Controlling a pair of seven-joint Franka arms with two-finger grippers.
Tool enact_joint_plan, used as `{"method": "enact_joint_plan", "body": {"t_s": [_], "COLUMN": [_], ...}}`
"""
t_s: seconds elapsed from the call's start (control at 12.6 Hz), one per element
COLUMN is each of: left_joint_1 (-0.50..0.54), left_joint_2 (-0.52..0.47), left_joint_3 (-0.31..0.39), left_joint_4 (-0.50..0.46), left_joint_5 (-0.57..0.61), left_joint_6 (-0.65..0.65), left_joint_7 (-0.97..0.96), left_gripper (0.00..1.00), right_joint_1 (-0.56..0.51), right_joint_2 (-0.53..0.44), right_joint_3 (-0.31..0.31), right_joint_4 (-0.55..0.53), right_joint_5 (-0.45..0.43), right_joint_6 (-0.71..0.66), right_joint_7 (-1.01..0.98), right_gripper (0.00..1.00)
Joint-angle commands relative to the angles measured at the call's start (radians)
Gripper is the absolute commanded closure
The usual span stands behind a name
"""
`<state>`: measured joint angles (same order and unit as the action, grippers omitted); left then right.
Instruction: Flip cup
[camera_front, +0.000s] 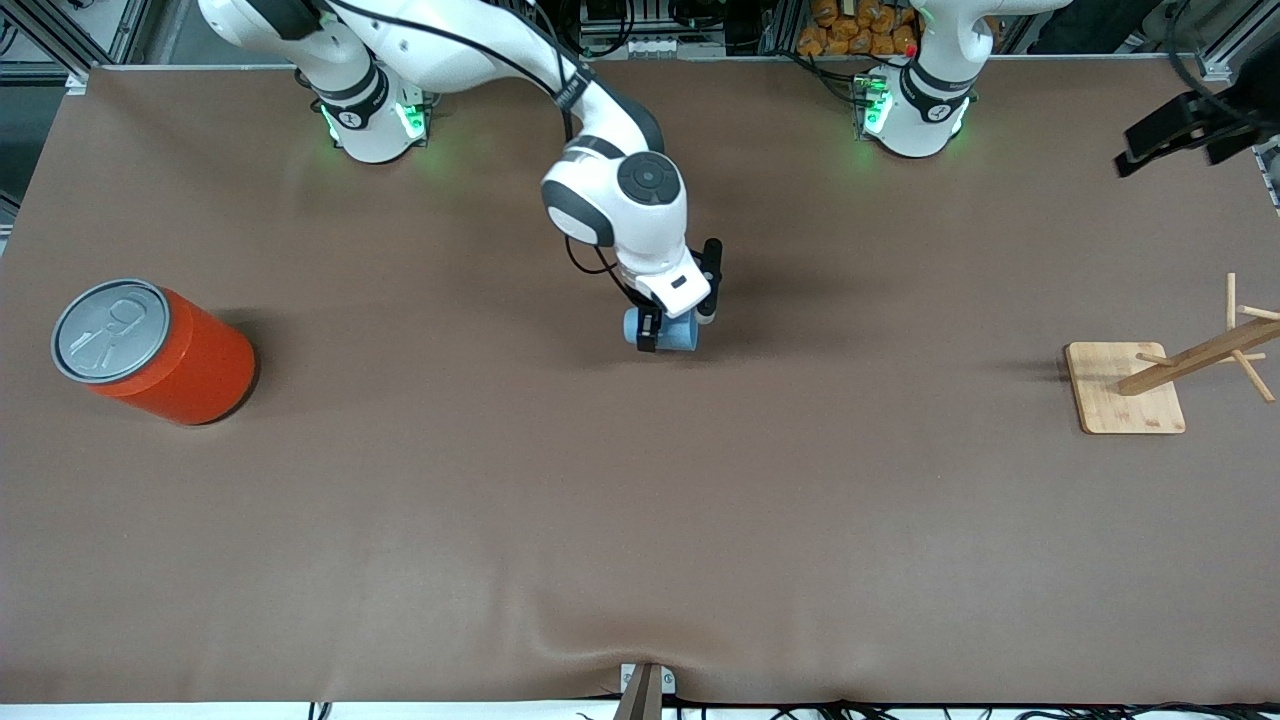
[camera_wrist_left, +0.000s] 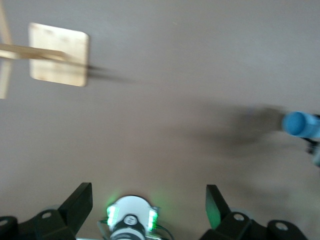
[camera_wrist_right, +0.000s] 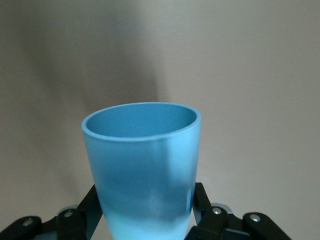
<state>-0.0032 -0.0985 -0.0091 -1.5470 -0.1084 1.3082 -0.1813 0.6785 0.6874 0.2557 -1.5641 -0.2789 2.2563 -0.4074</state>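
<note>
The light-blue cup (camera_front: 674, 334) (camera_wrist_right: 145, 165) hangs above the brown cloth, its blurred shadow apart from the cup, so it's too early to let go. My right gripper should keep holding the cup and lower it about 5 cm first, then open.
The light-blue cup (camera_front: 674, 334) is held on its side, low over the middle of the table. My right gripper (camera_front: 672, 325) is shut on it, one finger on each side of its body. In the right wrist view the cup (camera_wrist_right: 145, 165) fills the space between the black fingers (camera_wrist_right: 200, 197), and its open mouth is tipped towards the camera. It does not touch the cloth. My left gripper (camera_front: 1170, 140) waits up in the air over the left arm's end of the table. It is open (camera_wrist_left: 147, 195) with nothing in it. The left wrist view shows the cup (camera_wrist_left: 300, 124) from afar.
A big orange can (camera_front: 155, 350) with a grey pull-tab lid stands at the right arm's end of the table. A wooden peg rack on a square base (camera_front: 1125, 388) stands at the left arm's end; the left wrist view shows that base (camera_wrist_left: 57, 55) too. A brown cloth covers the table.
</note>
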Motion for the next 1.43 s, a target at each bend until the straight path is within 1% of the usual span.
{"method": "enact_joint_plan", "body": {"t_s": [0.0, 0.24, 0.4, 0.56, 0.71, 0.79, 0.87, 1.11, 1.27, 1.35], "left_joint_1": [0.028, 0.016, -0.029, -0.087, -0.135, -0.144, -0.146, -0.149, -0.165, -0.181], "left_joint_2": [0.086, 0.201, 0.23, 0.246, 0.269, 0.273, 0.276, 0.278, 0.296, 0.304], "left_joint_3": [0.001, -0.009, -0.009, -0.012, -0.012, -0.012, -0.012, -0.017, -0.018, -0.018], "left_joint_4": [-0.004, -0.024, -0.083, -0.155, -0.221, -0.252, -0.286, -0.366, -0.384, -0.398], "left_joint_5": [-0.175, -0.319, -0.37, -0.385, -0.447, -0.462, -0.479, -0.572, -0.64, -0.681], "left_joint_6": [-0.003, 0.06, 0.139, 0.237, 0.317, 0.347, 0.383, 0.466, 0.509, 0.535], "left_joint_7": [-0.027, -0.03, -0.032, -0.033, -0.035, -0.035, -0.035, -0.026, -0.023, -0.023], "left_gripper": [0.0, 0.0, 0.0, 0.0, 0.0, 0.0, 0.0, 0.0, 0.0, 0.0], "right_joint_1": [0.032, 0.094, 0.11, 0.118, 0.119, 0.119, 0.119, 0.107, 0.104, 0.099], "right_joint_2": [0.052, 0.081, 0.092, 0.103, 0.11, 0.11, 0.11, 0.098, 0.09, 0.077], "right_joint_3": [-0.007, -0.013, -0.018, -0.018, -0.023, -0.024, -0.024, -0.021, -0.013, -0.01], "right_joint_4": [0.036, 0.068, 0.07, 0.07, 0.069, 0.069, 0.069, 0.093, 0.143, 0.179], "right_joint_5": [-0.028, -0.029, -0.071, -0.079, -0.079, -0.079, -0.092, -0.085, -0.08, -0.071], "right_joint_6": [0.011, 0.005, 0.006, 0.006, 0.008, 0.008, 0.009, -0.01, -0.096, -0.175], "right_joint_7": [0.008, 0.071, 0.082, 0.104, 0.107, 0.113, 0.116, 0.119, 0.119, 0.116], "right_gripper": [0.83, 0.84, 0.84, 0.82, 0.8, 0.58, 0.01, 0.0, 0.0, 0.0]}}
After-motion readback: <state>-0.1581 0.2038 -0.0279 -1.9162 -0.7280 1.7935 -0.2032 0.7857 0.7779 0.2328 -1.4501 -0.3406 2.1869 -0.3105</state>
